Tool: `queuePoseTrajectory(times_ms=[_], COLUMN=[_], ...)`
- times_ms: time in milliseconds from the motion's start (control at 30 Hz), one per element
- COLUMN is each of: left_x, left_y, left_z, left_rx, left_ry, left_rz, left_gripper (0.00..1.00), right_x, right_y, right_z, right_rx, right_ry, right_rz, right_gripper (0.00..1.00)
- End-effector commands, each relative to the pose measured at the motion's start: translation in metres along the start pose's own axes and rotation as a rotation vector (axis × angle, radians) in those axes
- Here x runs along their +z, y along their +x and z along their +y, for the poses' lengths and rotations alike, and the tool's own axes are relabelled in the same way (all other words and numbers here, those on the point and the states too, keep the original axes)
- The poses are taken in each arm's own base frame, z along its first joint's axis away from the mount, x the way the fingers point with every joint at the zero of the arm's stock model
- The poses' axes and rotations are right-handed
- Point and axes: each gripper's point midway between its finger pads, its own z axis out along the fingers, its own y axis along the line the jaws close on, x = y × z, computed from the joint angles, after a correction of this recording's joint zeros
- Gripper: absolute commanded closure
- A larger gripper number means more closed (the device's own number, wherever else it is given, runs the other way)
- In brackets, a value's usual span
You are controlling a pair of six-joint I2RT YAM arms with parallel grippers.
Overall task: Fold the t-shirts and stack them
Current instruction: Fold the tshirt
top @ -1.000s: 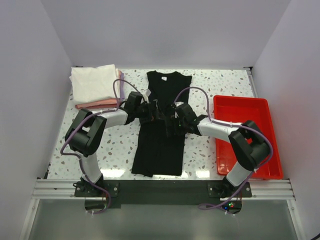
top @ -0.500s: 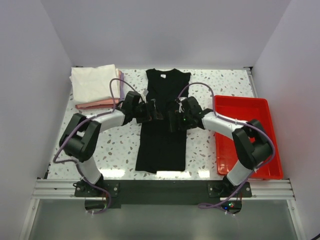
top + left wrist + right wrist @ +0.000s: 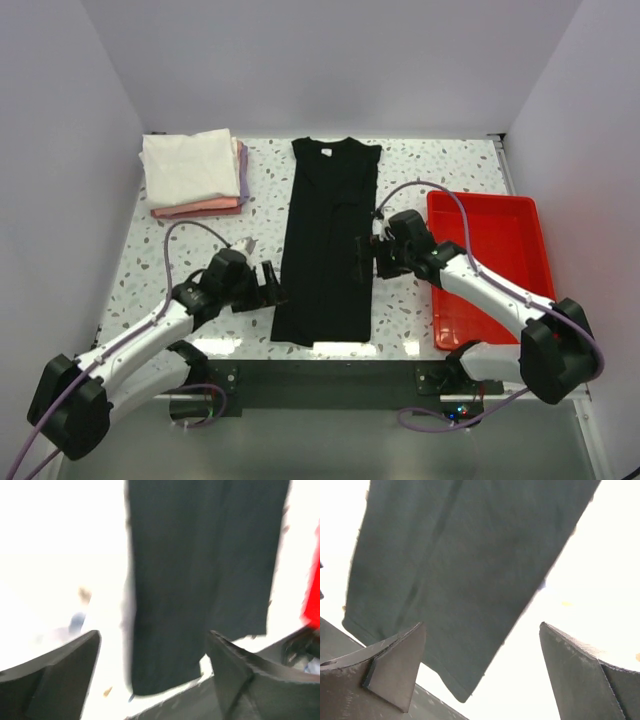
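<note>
Next, my right gripper grabs the black t-shirt by its near corner, opposite the left gripper's corner, to fold the hem toward the collar.
A large black t-shirt lies flat in the middle of the table, folded into a long narrow strip with its collar at the far end. My left gripper hovers open beside its near left edge, with nothing between the fingers. At the shirt's right edge my right gripper stands open and holds nothing. The left wrist view shows the black t-shirt blurred ahead of the open left gripper. The right wrist view shows the black t-shirt's near corner ahead of the open right gripper. Folded white, pink and lavender t-shirts are stacked back left.
A red plastic tray sits at the right side of the table, and my right arm crosses it from its left edge to its near right corner. White walls close in the table on three sides. A dark rail runs along the near edge.
Both grippers have left the shirt's middle. The left arm swung back toward the near left, the right one drew out to the shirt's right edge. The shirt now lies flatter and straighter.
</note>
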Motion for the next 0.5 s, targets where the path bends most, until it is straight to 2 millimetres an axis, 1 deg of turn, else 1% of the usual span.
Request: queuePoseTrajectory(times_ms=[0,33,67,100,133,167,200,267,333,367,467], left_x=[-0.014,-0.014,-0.015,-0.018,-0.018,-0.018,-0.016,-0.015,-0.014,-0.014,-0.011], left_y=[0.046,0.061,0.068,0.077,0.079,0.081,0.084,0.089,0.096,0.098,0.1], left_z=[0.009,0.016,0.015,0.018,0.021,0.022,0.02,0.022,0.026,0.026,0.027], left_rx=[-0.062,-0.078,-0.077,-0.081,-0.081,-0.084,-0.08,-0.092,-0.093,-0.092,-0.092], left_ry=[0.017,0.017,0.037,0.035,0.026,0.022,0.046,0.037,0.028,0.027,0.029], left_rz=[0.115,0.159,0.183,0.213,0.217,0.22,0.228,0.243,0.272,0.273,0.281], left_gripper=[0.17,0.21,0.28,0.31,0.33,0.37,0.41,0.5,0.52,0.54,0.55], right_x=[-0.007,-0.007,-0.007,-0.007,-0.007,-0.007,-0.008,-0.009,-0.01,-0.011,-0.01], right_y=[0.019,0.022,0.024,0.024,0.024,0.028,0.027,0.031,0.036,0.039,0.047], right_z=[-0.004,-0.007,-0.007,-0.006,-0.004,-0.004,-0.002,-0.004,-0.004,-0.004,-0.005], right_rx=[0.038,0.042,0.045,0.046,0.047,0.052,0.054,0.062,0.063,0.061,0.061], right_ry=[-0.001,0.016,0.016,0.011,0.001,-0.012,-0.019,-0.017,-0.02,-0.022,-0.029], right_rz=[0.021,0.027,0.037,0.036,0.03,0.035,0.022,0.023,0.037,0.042,0.061], right_gripper=[0.01,0.01,0.01,0.01,0.01,0.01,0.01,0.01,0.01,0.01,0.01])
